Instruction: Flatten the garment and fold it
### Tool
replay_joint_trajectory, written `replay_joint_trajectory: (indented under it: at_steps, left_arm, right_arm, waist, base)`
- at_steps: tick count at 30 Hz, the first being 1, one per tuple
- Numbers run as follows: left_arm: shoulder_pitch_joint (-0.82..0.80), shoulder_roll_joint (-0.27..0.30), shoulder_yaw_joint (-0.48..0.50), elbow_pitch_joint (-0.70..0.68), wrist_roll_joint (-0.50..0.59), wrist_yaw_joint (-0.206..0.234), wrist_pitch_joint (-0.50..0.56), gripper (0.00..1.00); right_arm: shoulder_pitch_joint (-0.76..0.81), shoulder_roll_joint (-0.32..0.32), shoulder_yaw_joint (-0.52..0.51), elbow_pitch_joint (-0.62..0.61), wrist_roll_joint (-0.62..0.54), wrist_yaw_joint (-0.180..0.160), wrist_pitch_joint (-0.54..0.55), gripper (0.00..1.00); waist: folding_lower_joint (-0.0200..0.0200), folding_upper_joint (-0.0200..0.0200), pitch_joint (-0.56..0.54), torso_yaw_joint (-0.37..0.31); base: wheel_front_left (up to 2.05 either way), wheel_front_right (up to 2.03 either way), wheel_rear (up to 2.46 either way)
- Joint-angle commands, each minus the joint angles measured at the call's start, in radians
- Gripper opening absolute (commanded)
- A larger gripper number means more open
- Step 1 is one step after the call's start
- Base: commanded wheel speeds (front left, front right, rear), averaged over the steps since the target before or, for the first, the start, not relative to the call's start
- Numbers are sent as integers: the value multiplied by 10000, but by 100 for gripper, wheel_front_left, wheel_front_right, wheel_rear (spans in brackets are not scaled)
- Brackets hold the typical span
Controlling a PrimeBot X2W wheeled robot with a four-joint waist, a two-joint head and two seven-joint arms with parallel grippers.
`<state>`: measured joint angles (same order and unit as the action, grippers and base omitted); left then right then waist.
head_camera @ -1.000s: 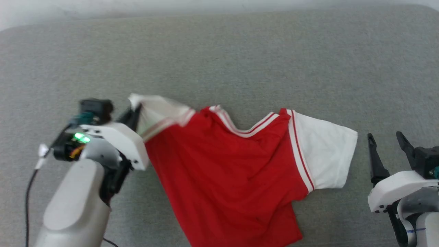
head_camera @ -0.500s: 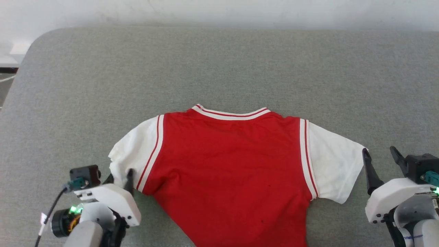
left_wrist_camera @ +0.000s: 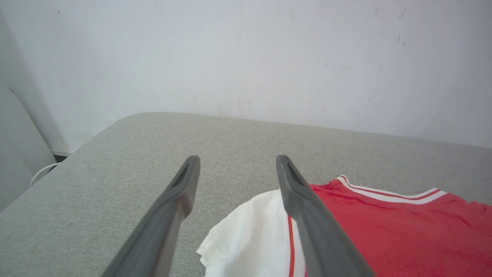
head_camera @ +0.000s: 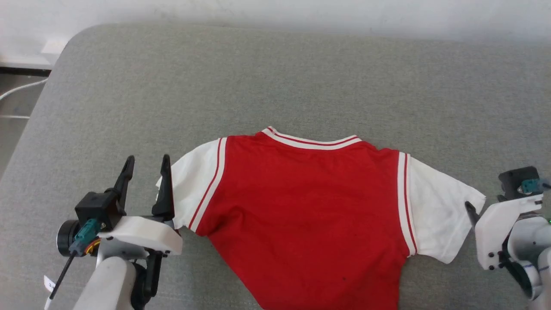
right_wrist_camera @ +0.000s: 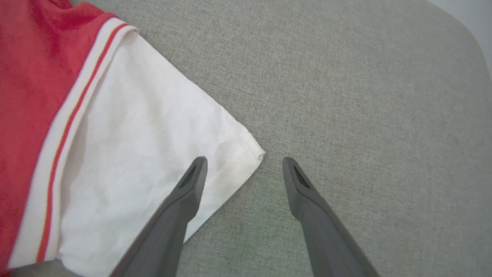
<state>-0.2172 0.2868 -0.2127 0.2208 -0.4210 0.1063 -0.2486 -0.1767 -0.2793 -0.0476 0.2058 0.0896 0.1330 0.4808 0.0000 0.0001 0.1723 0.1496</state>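
Note:
The white sleeve is flat and its hem corner sticks out free. My right gripper will pinch the garment [head_camera: 301,206] by that white sleeve's hem corner [head_camera: 480,198].
The garment [head_camera: 301,206] lies spread on the grey surface, plain red side up, white sleeves out to both sides and the striped collar at the far edge. My left gripper [head_camera: 148,158] stands open and empty, its right finger just beside the left sleeve's edge. In the left wrist view that gripper [left_wrist_camera: 238,157] frames bare surface, with the white sleeve [left_wrist_camera: 250,238] below its right finger. My right gripper [right_wrist_camera: 244,159] is open too, its left finger over the right sleeve's [right_wrist_camera: 134,134] outer corner. One dark finger [head_camera: 469,209] of it shows at that sleeve's tip.
The grey padded surface [head_camera: 275,77] runs wide beyond the garment, with a rounded corner at the far left and a white wall [left_wrist_camera: 246,57] behind. A white cable [head_camera: 21,88] lies on the floor past the left edge.
My left gripper has opened and let go of the left sleeve, which now lies flat and spread out. The right gripper stayed open. The head camera has shifted.

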Motion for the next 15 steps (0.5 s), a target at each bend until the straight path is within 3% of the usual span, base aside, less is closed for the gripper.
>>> replay_joint_trajectory:
  at_steps: [1,5,10,11,12,15]
  left_arm:
    - [-85,-46,12,-150,116,-98,-78,100]
    - [90,-297,29,-507,293,-142,-121,100]
    - [172,-565,132,-530,387,-189,-128,100]
    - [198,-577,150,-497,406,-208,-128,100]
    - [217,-587,174,-470,420,-226,-129,100]
    - [267,-563,254,-334,454,-287,-130,100]
  right_arm:
    - [-222,-154,33,126,120,-23,220,100]
    - [-641,-474,181,733,229,-23,809,100]
    - [-967,-580,479,1558,358,-23,710,100]
    - [-998,-566,540,1728,393,-23,669,54]
    - [-1026,-560,600,1868,416,-23,598,0]
    - [-1052,-706,565,2172,256,-23,236,0]
  waist:
    - [0,-1,102,138]
    - [0,-1,280,331]
    - [0,-1,511,498]
    - [0,-1,526,503]
    - [0,-1,531,501]
    - [0,-1,464,452]
  base:
    - [0,0,0]
    - [0,0,0]
    - [0,0,0]
    - [0,0,0]
    - [0,0,0]
    - [0,0,0]
